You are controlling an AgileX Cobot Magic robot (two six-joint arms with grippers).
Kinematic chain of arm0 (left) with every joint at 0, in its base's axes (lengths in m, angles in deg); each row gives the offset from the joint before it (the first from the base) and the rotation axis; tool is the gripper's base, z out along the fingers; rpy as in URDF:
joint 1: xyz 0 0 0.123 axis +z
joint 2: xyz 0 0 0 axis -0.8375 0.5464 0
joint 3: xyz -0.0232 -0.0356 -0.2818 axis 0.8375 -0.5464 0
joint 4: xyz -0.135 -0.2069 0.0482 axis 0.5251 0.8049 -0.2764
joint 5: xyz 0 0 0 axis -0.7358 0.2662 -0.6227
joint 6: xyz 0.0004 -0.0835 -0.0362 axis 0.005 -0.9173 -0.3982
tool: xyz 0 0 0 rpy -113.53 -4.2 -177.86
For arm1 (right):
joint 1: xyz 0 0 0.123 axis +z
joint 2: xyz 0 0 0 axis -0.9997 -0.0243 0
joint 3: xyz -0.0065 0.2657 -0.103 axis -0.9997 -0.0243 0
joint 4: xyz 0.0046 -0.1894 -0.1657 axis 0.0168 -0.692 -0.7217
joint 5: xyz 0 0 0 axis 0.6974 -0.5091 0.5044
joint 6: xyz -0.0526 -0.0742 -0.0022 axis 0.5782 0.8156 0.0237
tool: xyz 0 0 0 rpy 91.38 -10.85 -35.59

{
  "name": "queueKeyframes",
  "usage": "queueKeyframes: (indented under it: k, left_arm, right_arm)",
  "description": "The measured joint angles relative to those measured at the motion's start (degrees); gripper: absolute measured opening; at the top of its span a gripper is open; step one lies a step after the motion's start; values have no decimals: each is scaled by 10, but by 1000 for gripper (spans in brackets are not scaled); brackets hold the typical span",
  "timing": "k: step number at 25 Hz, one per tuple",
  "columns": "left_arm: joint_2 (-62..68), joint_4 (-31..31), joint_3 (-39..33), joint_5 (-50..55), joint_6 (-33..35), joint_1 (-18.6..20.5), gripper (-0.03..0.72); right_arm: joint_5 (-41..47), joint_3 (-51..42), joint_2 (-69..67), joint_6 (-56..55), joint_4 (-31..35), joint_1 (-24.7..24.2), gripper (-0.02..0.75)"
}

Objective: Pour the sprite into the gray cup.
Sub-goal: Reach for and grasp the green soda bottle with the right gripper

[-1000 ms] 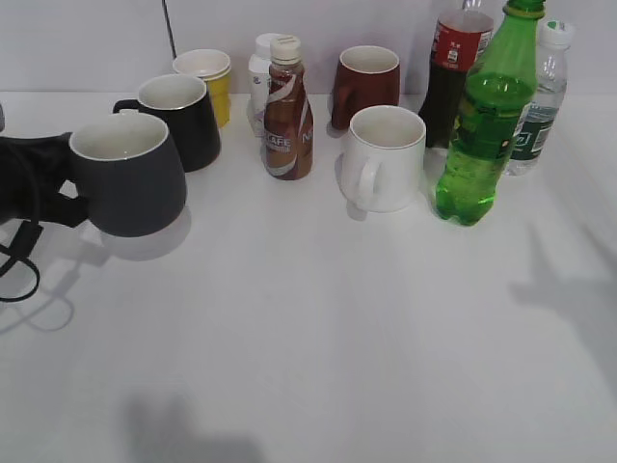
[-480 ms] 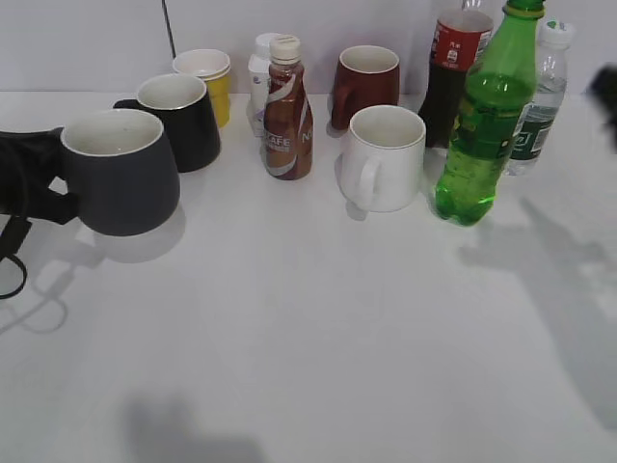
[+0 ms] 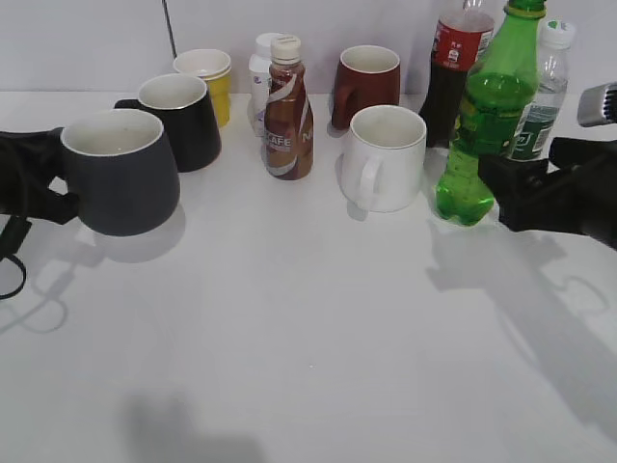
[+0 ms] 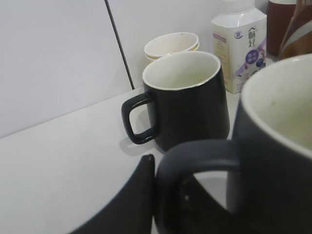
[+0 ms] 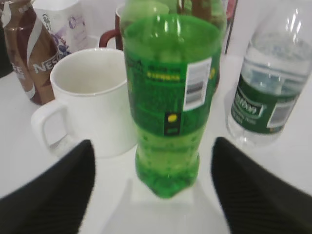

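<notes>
The sprite stands tall with a long neck (image 3: 519, 31) above, so my right gripper should next grab it around the middle of its body (image 3: 479, 140) to pour.
The sprite (image 3: 487, 116), a tall green bottle, stands upright at the back right, next to the white mug. My right gripper (image 3: 501, 193) is open just to its right at its lower half. In the right wrist view the sprite (image 5: 168, 97) stands just ahead of the gap between the two spread fingers of my right gripper (image 5: 156, 190), which do not touch it. The gray cup (image 3: 120, 174) is upright at the left. My left gripper (image 3: 58, 183) is shut on its loop handle (image 4: 195, 156), and one finger (image 4: 139, 200) presses the handle's outside.
A glossy black mug (image 3: 178, 121) and yellow cup (image 3: 205, 77) stand behind the gray cup. A brown coffee bottle (image 3: 287, 111), white milk bottle (image 3: 258, 72), maroon mug (image 3: 366, 85) and white mug (image 3: 384, 156) fill the middle. Cola (image 3: 453, 72) and water (image 3: 540, 96) bottles stand behind the sprite.
My right gripper has come in from the right edge up to the sprite. The gray cup has shifted a little left in my left gripper's hold.
</notes>
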Motion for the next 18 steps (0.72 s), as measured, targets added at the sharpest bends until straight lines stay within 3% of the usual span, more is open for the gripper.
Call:
queueKeyframes:
  k: [2, 7, 14, 16, 18]
  left_arm:
    - [0, 0, 0, -1, 0, 0, 54]
    - [0, -1, 0, -2, 1, -11, 54]
    - [-1, -4, 0, -3, 1, -44, 53]
    - [-6, -4, -1, 0, 1, -57, 53]
    - [-18, -4, -1, 14, 1, -72, 53]
  right_arm:
    - [-26, 0, -13, 1, 0, 0, 657]
    - [-61, 22, -57, -6, 12, 0, 671]
    - [-63, 130, -160, -20, 49, 1, 670]
    - [-48, 159, -187, -40, 52, 1, 657]
    - [-25, 174, -201, -50, 54, 1, 587]
